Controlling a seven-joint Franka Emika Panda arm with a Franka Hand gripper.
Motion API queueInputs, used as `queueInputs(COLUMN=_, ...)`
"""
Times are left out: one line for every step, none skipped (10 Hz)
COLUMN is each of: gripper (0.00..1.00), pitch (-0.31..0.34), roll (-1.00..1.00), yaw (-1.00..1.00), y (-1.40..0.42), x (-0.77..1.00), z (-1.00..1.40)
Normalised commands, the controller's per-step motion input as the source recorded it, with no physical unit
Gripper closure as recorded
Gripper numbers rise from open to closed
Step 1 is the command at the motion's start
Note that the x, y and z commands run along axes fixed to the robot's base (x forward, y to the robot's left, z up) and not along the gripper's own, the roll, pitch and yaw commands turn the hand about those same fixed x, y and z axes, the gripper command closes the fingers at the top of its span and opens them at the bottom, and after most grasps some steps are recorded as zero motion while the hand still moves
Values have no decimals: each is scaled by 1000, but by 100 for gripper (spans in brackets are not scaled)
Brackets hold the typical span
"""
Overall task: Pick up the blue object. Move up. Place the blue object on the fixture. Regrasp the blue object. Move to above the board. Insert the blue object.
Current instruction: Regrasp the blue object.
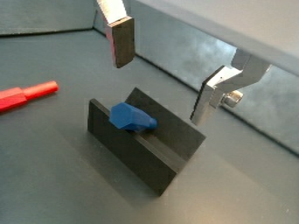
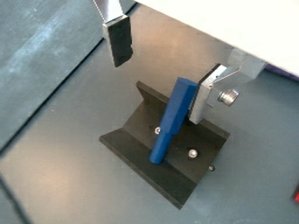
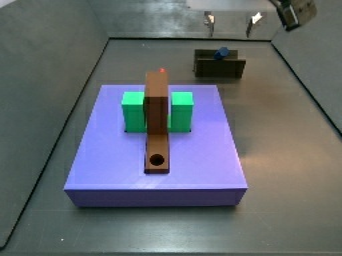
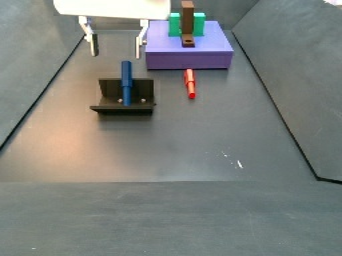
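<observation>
My gripper next regrasps the blue object by its end standing (image 1: 129,115) above the fixture's dark sides, since these sides close in around the object.
The blue object (image 2: 173,122) is a slim blue bar resting tilted on the dark fixture (image 2: 163,162). In a wrist view only its end (image 1: 131,118) shows above the fixture's wall (image 1: 140,144). My gripper (image 2: 163,74) hangs open above the fixture, apart from the bar, with nothing between its fingers (image 1: 121,39). In both side views the gripper (image 4: 116,42) (image 3: 233,20) stands over the fixture (image 4: 124,100) (image 3: 219,66) and the bar (image 4: 128,82). The board (image 3: 167,160) (image 4: 207,55) is a lavender-blue slab lying apart from the fixture.
Two green blocks (image 3: 134,112) and a long brown bar with a round hole (image 3: 158,125) sit on the board. A red piece (image 4: 190,82) (image 1: 26,94) lies on the floor between board and fixture. Grey walls (image 4: 40,80) bound the floor.
</observation>
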Motion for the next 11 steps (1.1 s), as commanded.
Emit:
queueInputs(gripper=0, pitch=-6, roll=1000, yaw=314, y=-317, x=0, z=-189)
queueInputs(gripper=0, pitch=0, roll=1000, yaw=306, y=-277, x=0, z=-114)
queueInputs(gripper=0, pitch=0, roll=1000, yaw=260, y=-226, x=0, z=0)
queueInputs(gripper=0, pitch=0, roll=1000, yaw=223, y=-231, x=20, z=-91)
queueInputs(gripper=0, pitch=0, roll=1000, yaw=214, y=-223, x=169, z=-111)
queueInputs(gripper=0, pitch=0, roll=1000, yaw=223, y=-229, x=217, z=-131)
queueInputs(gripper=0, pitch=0, roll=1000, yaw=229, y=-231, x=209, z=-200)
queueInputs(gripper=0, pitch=0, roll=1000, yaw=209, y=-183, x=266, z=-134)
queueInputs(gripper=0, pitch=83, roll=1000, yaw=157, y=-149, x=271, z=-123)
queueInputs(gripper=0, pitch=177, roll=1000, yaw=0, y=-23, x=29, z=-206)
queueInputs(gripper=0, pitch=80, roll=523, yaw=0, y=0, x=-160, z=-143)
